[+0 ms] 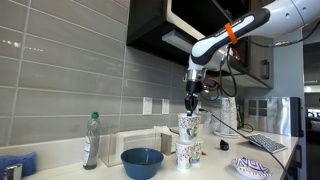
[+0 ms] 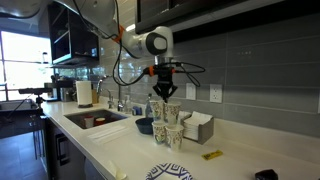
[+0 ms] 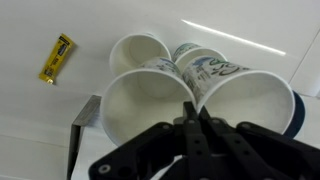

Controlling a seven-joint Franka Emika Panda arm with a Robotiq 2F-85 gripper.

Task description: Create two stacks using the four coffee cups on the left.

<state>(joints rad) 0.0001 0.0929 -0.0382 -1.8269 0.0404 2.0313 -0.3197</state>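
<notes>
The bottom ends of the held coffee cups line up over the openings of the standing cups, so my gripper will let go of the held coffee cups.
The coffee cups, white paper with a dark print, stand clustered on the counter in both exterior views point(image 1: 188, 152) point(image 2: 172, 136). Two cups sit higher than the others, right under my gripper point(image 1: 191, 104) point(image 2: 164, 92). In the wrist view my gripper point(image 3: 190, 112) is closed, its fingertips pinched where the rims of two wide cup mouths point(image 3: 145, 108) point(image 3: 248, 108) meet. I cannot tell which of the two rims it holds. A third cup mouth point(image 3: 133, 50) shows behind them, and a printed cup side point(image 3: 205, 66) lies between.
A blue bowl point(image 1: 142, 161) point(image 2: 146, 126) is next to the cups. A bottle point(image 1: 91, 140), a patterned plate point(image 1: 251, 168) point(image 2: 168, 172), a small yellow item point(image 3: 56, 57) point(image 2: 211, 155) and a napkin box point(image 2: 198, 127) are on the counter. A sink point(image 2: 95, 118) lies beyond.
</notes>
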